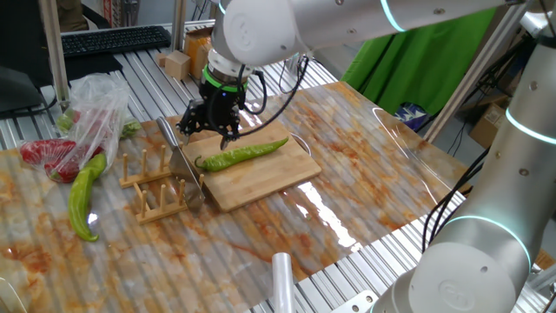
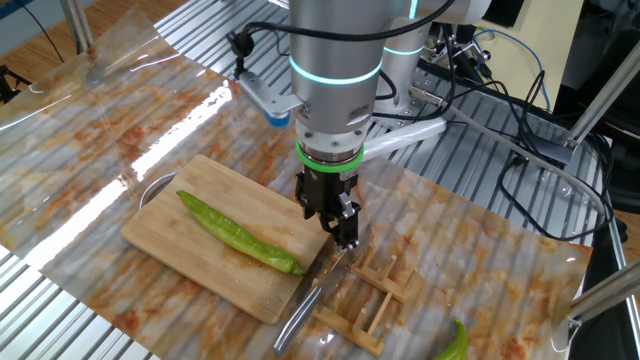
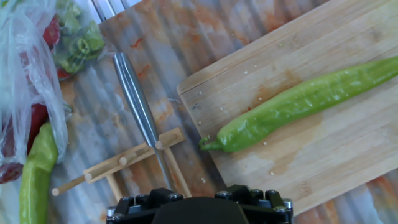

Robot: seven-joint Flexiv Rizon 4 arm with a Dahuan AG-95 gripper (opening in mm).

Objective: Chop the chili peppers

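I should next grab the knife with my gripper by the flat blade (image 1: 180, 159) next to the handle, because the blade's two sides stand upright there and the knife's steel handle (image 1: 167, 132) is rounded.
One slim green chili pepper (image 1: 243, 155) (image 2: 235, 232) (image 3: 298, 102) lies whole across the wooden cutting board (image 1: 261, 178) (image 2: 190, 245) (image 3: 323, 162), its stem end towards the board's corner. My gripper (image 1: 211, 130) (image 2: 338, 228) hovers over that corner, just past the stem, open with nothing between its fingers. A steel knife (image 1: 178, 156) (image 2: 300, 315) (image 3: 135, 102) rests on a small wooden rack (image 1: 152, 187) (image 2: 365, 300) (image 3: 124, 165) beside the board. The hand view shows only the gripper's dark body at the bottom edge.
Left of the rack, a clear plastic bag (image 1: 91, 113) (image 3: 31, 68) holds red peppers (image 1: 48, 156) and green pieces (image 3: 78, 43). A thicker pale green pepper (image 1: 84, 196) (image 2: 452, 345) (image 3: 36, 168) lies beside it. A keyboard (image 1: 104, 39) sits at the back.
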